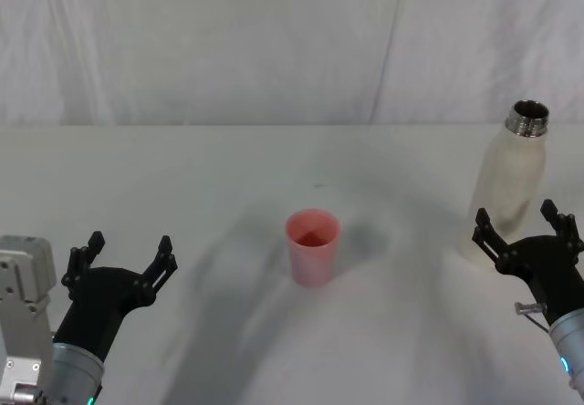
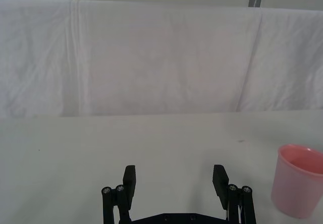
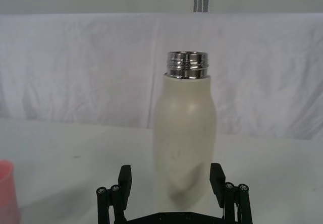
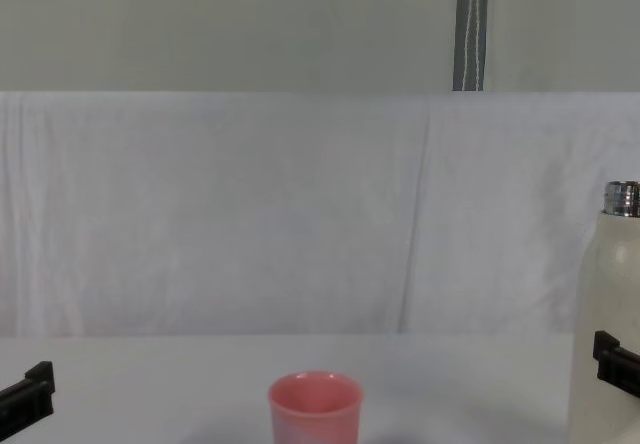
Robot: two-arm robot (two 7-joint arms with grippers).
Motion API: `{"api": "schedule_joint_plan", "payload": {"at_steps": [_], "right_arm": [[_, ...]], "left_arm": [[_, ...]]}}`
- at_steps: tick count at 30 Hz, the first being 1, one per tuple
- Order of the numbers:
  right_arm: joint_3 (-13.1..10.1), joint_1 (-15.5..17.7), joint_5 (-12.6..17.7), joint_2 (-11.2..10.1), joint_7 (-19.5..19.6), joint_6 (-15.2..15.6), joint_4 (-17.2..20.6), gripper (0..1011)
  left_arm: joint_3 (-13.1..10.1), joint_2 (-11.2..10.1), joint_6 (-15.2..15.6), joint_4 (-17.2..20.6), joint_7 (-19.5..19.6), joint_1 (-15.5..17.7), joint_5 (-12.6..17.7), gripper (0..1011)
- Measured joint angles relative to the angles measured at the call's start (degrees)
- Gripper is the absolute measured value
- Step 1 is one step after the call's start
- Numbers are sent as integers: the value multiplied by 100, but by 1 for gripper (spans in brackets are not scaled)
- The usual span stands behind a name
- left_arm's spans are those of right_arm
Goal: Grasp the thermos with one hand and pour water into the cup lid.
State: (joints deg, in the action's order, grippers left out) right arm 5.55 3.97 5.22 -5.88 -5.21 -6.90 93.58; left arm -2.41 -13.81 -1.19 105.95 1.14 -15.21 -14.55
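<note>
The right gripper grabs the thermos by its straight-sided body next, where the two sides face the fingertips, since the thermos slopes inward at its shoulder (image 4: pixel 612 239).
The thermos (image 1: pixel 512 181) is a tall cream-white bottle with an uncapped steel neck, standing upright at the table's right. My right gripper (image 1: pixel 516 215) is open just in front of its lower body, one finger toward each side, not clamped. The right wrist view has the thermos (image 3: pixel 184 128) straight ahead of the right gripper (image 3: pixel 170 173). The cup lid (image 1: pixel 313 245), a small pink cup, stands upright at the table's middle. My left gripper (image 1: pixel 130 248) hovers open and holds nothing at the near left, with the cup lid (image 2: pixel 299 183) off to one side of the left gripper (image 2: pixel 174 176).
The table (image 1: pixel 182 177) has a bare white top, and a white cloth backdrop (image 1: pixel 274 40) hangs behind it. A grey pole (image 4: pixel 471 24) rises behind the backdrop. Open tabletop lies between cup lid and thermos.
</note>
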Motion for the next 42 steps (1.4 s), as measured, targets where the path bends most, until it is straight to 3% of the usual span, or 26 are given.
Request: {"api": "schedule_joint_plan", "payload": {"at_steps": [42], "right_arm": [[-120,-718,84,-57,-340,-56,-709,1001]], "left_arm": [[0,0,0,0,0,0,0,1001]]}}
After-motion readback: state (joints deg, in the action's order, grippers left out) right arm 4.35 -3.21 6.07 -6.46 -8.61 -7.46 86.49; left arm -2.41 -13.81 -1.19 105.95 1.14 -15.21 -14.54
